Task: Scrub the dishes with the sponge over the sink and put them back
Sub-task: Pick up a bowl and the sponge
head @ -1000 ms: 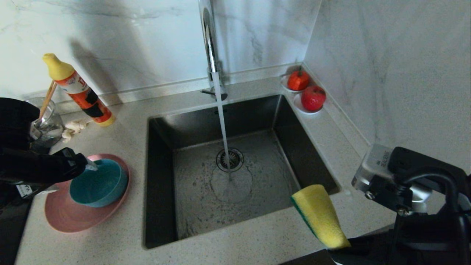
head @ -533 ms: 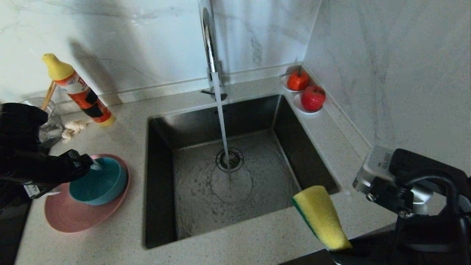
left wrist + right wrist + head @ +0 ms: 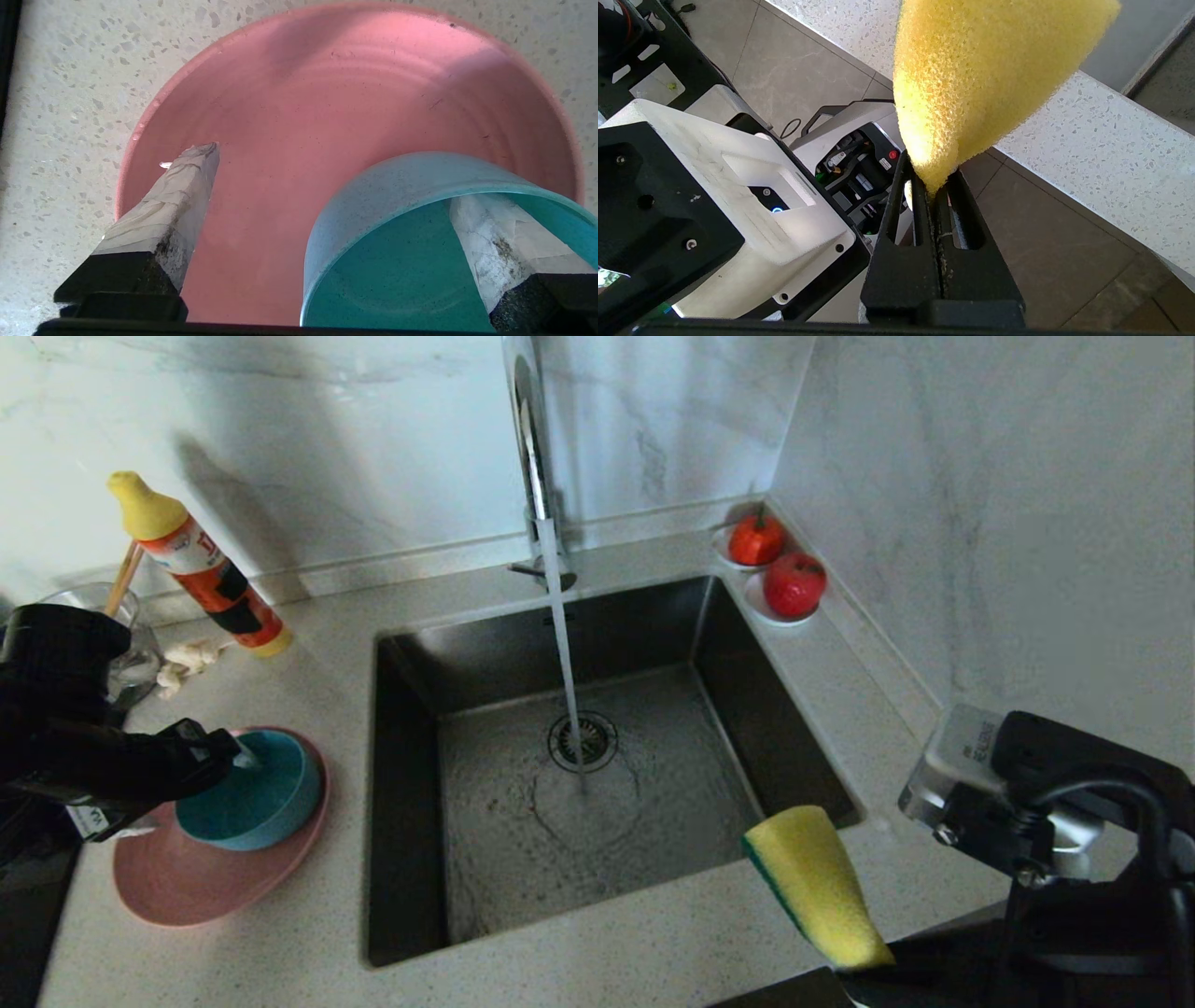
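Note:
The teal bowl is too wide across its opening (image 3: 245, 793), so the robot's left gripper should next grab the bowl by its thin rim.
The teal-blue bowl (image 3: 252, 798) rests on the pink plate (image 3: 177, 887), left of the sink (image 3: 504, 868). My left gripper (image 3: 229, 758) is open and straddles the bowl's near rim. In the left wrist view one finger (image 3: 486, 242) is inside the bowl (image 3: 373, 205) and the other finger (image 3: 182, 196) is outside, over the plate (image 3: 327, 93). My right gripper (image 3: 931, 186) is shut on the yellow sponge (image 3: 980, 70), held up by the counter's front edge right of the sink. Its thin green layer shows on the sponge (image 3: 812, 882). The chopsticks (image 3: 121, 581) stand in a glass behind my left arm.
Water runs from the chrome tap (image 3: 532, 439) onto the drain strainer (image 3: 583, 740). A yellow-capped bottle (image 3: 201, 569) and a white cloth knot (image 3: 187, 663) lie at the back left by the clear glass (image 3: 135, 658). Two saucers with red fruit (image 3: 794, 586) sit at the back right corner.
My left hand has sunk a little at the bowl and its jaws have widened. The bowl has barely moved on the plate. The right arm and the sponge have not moved.

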`<state>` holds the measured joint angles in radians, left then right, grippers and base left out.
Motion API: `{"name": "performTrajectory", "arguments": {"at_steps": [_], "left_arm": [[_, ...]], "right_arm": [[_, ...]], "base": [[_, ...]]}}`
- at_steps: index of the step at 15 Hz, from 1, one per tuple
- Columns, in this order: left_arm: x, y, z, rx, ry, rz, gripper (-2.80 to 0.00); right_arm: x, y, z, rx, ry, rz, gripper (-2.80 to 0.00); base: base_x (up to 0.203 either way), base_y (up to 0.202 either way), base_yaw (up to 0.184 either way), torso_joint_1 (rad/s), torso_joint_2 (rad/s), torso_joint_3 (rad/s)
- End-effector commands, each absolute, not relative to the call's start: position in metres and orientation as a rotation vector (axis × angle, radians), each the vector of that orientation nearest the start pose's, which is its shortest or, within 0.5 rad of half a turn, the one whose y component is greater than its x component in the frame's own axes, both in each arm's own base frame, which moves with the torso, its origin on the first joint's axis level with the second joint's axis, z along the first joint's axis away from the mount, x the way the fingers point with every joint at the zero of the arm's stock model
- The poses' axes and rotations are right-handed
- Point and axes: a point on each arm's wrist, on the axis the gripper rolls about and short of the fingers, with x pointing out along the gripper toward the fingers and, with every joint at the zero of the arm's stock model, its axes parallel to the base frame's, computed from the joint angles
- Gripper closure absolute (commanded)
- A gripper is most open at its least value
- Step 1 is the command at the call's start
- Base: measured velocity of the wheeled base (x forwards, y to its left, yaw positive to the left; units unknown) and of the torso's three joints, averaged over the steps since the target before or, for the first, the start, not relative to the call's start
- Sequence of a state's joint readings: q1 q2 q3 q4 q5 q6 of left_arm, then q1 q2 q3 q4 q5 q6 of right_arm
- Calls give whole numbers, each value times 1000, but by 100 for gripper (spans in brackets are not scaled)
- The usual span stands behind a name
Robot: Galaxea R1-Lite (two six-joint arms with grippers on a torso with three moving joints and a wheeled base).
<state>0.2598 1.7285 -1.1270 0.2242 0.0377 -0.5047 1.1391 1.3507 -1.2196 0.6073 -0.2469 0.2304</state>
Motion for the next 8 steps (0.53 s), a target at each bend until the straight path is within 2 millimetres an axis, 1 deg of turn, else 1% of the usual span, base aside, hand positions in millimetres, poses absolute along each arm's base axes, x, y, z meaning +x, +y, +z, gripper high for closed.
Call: {"name": "performTrajectory", "arguments": {"at_steps": [1, 2, 8], "left_arm": [[294, 79, 183, -566, 742, 486, -280], [294, 79, 182, -567, 746, 487, 0], [295, 79, 182, -569, 745, 489, 0]], "right_arm": [[85, 173, 276, -279, 677, 770, 0], [85, 173, 276, -279, 677, 770, 0], [86, 173, 276, -278, 677, 770, 0]], "base": [[0, 0, 0, 0, 0, 0], [0, 0, 0, 0, 0, 0], [0, 0, 0, 0, 0, 0]]}}
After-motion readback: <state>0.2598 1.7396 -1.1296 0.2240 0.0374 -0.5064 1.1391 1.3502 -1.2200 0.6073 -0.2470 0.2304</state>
